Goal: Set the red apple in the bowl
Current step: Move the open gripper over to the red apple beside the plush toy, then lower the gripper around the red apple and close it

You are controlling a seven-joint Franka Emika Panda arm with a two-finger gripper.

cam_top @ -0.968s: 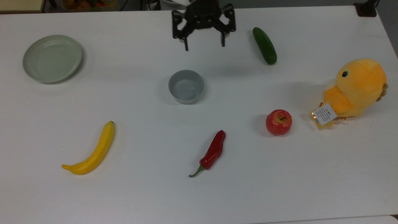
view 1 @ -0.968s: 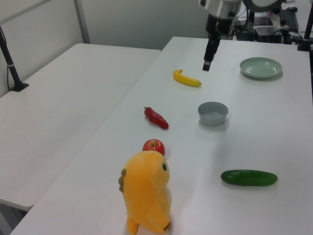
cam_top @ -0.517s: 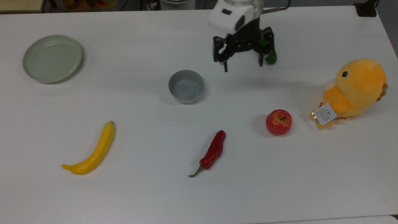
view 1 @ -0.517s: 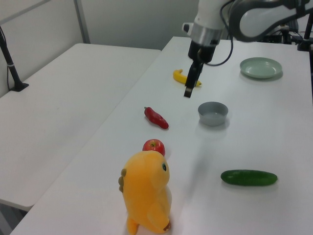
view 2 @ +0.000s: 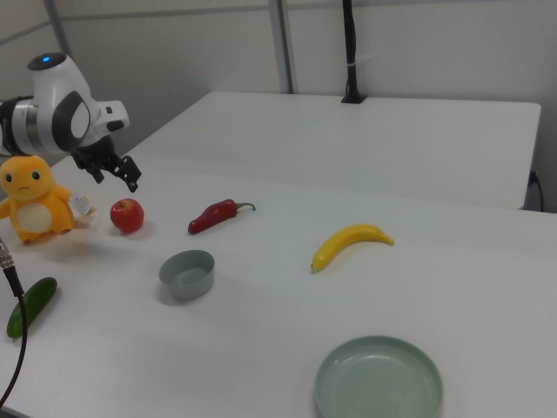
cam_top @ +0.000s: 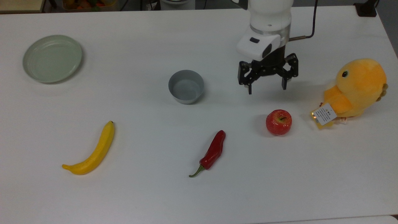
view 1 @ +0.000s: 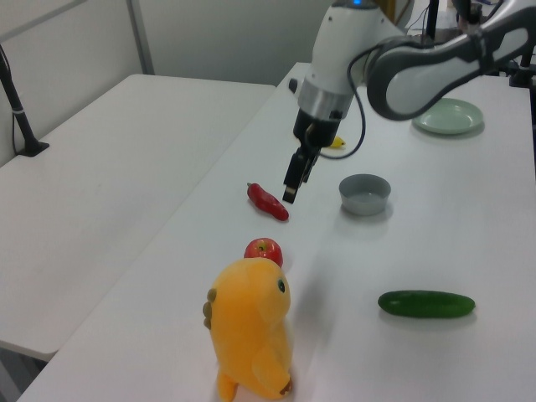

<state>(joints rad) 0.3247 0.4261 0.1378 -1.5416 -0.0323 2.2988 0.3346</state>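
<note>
My gripper grabs the red apple by its round sides next, to put the apple in the grey bowl.
The red apple rests on the white table, stem up, between the red chili and the yellow plush; it also shows as the apple and the apple. The grey bowl stands empty near the table's middle, seen too as the bowl and the bowl. My gripper hangs open above the table, a little beyond the apple in the top view, holding nothing. It appears as the gripper and the gripper, in the air above the apple.
A red chili, a banana and a pale green plate lie on the table. A yellow plush bird stands just right of the apple in the top view. A cucumber lies behind the arm.
The arm has swept from the far edge near the bowl across to the top view's right and forward, ending close above the apple. The gripper stayed open. Nothing on the table moved.
</note>
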